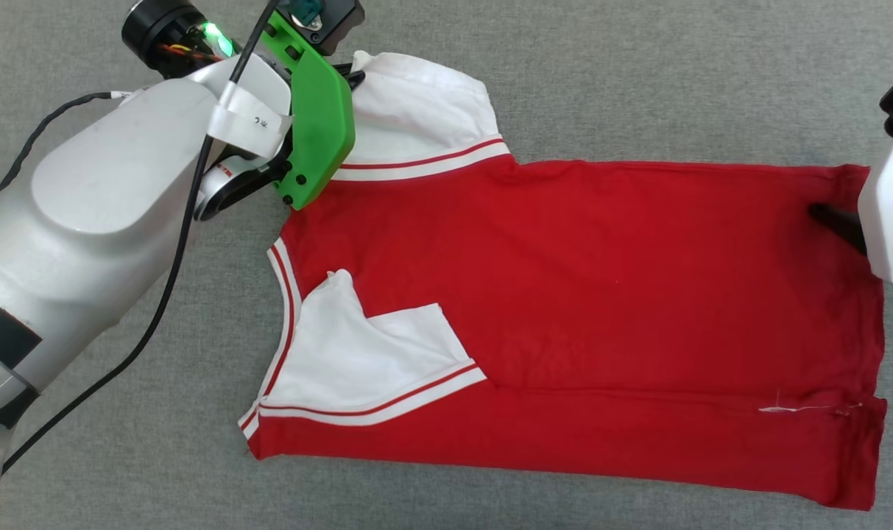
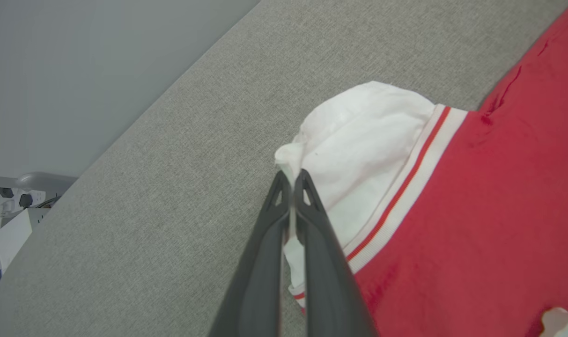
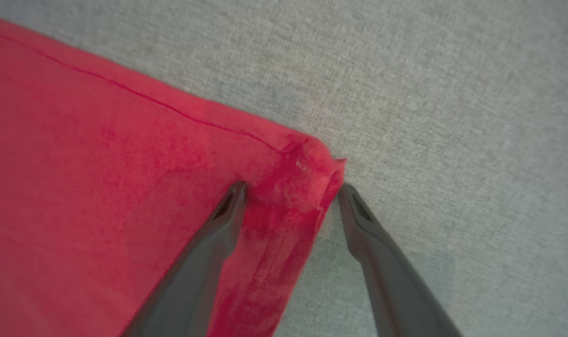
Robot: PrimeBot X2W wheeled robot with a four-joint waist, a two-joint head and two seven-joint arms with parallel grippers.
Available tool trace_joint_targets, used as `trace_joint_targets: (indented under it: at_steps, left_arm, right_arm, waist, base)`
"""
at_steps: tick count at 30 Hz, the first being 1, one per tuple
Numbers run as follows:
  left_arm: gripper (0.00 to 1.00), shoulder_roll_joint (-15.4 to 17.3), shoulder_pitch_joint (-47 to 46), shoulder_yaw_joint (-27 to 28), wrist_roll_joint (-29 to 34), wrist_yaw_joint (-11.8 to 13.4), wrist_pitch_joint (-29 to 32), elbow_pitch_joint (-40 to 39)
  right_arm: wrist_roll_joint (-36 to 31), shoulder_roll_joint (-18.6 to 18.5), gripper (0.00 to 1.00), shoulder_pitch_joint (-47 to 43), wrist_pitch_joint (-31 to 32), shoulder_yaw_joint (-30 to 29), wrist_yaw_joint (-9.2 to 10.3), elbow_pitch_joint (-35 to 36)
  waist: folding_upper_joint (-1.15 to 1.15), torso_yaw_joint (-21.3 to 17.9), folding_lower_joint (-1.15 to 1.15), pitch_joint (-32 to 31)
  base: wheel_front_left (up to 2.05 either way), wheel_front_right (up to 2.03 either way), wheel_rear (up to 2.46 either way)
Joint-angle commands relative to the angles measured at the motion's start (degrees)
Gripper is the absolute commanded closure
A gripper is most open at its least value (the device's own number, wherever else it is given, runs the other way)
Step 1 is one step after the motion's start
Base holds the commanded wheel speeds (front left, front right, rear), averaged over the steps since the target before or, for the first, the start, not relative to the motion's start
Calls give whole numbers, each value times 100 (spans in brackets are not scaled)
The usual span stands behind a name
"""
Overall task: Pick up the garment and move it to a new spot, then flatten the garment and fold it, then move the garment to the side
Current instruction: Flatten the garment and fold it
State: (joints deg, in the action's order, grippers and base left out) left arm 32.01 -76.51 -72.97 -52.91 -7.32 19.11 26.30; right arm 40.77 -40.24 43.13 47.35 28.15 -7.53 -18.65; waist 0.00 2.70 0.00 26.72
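My right gripper grips the garment by its bottom hem corner (image 1: 851, 178) next. Then I fold the red body (image 1: 593, 265) over lengthwise.
The garment (image 1: 579, 294), red with white sleeves and striped trim, lies spread on the grey table, collar to the left. Its near sleeve is folded over the red body. My left gripper (image 2: 291, 180) is shut on the edge of the far white sleeve (image 2: 358, 154), a strip of white cloth pinched between its fingers. In the head view the left fingertips show at the sleeve's edge, just past the left arm's green mount (image 1: 317, 110). My right gripper (image 3: 291, 192) stands open, its two fingers straddling the garment's far hem corner (image 3: 307, 168). In the head view one dark right finger (image 1: 836, 221) rests on the red cloth.
The grey cloth-covered table (image 1: 637, 81) reaches past the garment on all sides. In the left wrist view its edge (image 2: 124, 126) runs diagonally, with a pale wall beyond and a power strip (image 2: 12, 201) low at the left.
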Motion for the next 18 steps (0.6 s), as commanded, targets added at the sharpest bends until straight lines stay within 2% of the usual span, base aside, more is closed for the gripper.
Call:
trace_joint_targets:
  at_steps: [1,6,7,8,18]
  left_arm:
    - [100,-54,-77,-5,23,-16,-61,-5]
    - [100,-52,-49,-10,1,-16,-170,44]
    - [100,-41,-35,-11,-7,-16,-195,62]
    - [100,-33,-20,-12,-17,-16,-215,78]
    - [100,87,299,0,-169,-16,-639,191]
  right_arm:
    - [-31,39,0,-6,-38,165,4,-187]
    - [186,92,0,-182,-135,530,4,-506]
    - [256,99,68,-193,-179,573,4,-537]
    - [316,105,100,-195,-235,582,4,-559]
    - [622,-90,100,-252,-1331,522,4,-454]
  waist:
    - [0,93,0,100]
    - [0,95,0,122]
    - [0,82,0,107]
    - [0,73,0,90]
    - [0,18,0,-430]
  base:
    - [0,0,0]
    - [0,0,0]
    - [0,0,0]
    - [0,0,0]
    - [0,0,0]
